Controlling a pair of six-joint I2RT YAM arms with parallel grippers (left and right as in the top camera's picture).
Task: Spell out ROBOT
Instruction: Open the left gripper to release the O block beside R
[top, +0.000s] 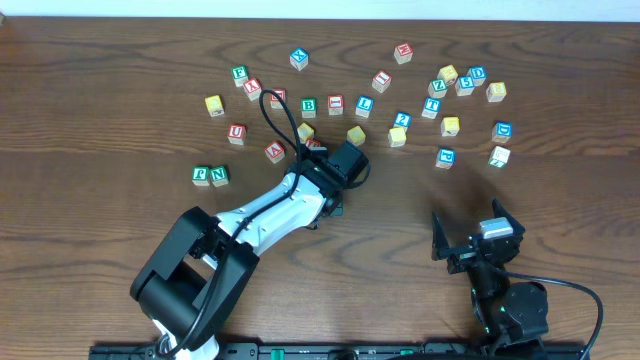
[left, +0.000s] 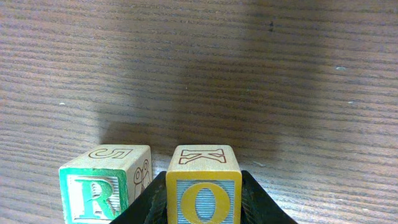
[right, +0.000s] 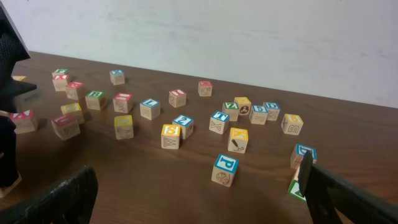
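The O cube's lower edge (left: 204, 147) meets the tabletop, level with the R cube's, and the cube would stand there, so it is time for my left gripper to open.
My left gripper (left: 204, 214) is shut on a yellow-faced O cube (left: 204, 186), one black jaw on each side of it. Close on its left, apart by a narrow gap, the green-faced R cube (left: 99, 190) stands on the table. In the overhead view the left gripper (top: 322, 205) sits under the arm's end, which hides both cubes. The green B cube (top: 309, 104) lies among the scattered cubes at the back. Which blue cube is the T I cannot read. My right gripper (top: 478, 235) rests open near the front right, nothing between its fingers (right: 336, 193).
Many letter cubes lie scattered across the back of the table, from a yellow one (top: 213, 103) to a white one (top: 499, 156). Green F (top: 201, 175) and N (top: 219, 176) cubes stand together at the left. A blue P cube (right: 225, 169) lies ahead of the right gripper.
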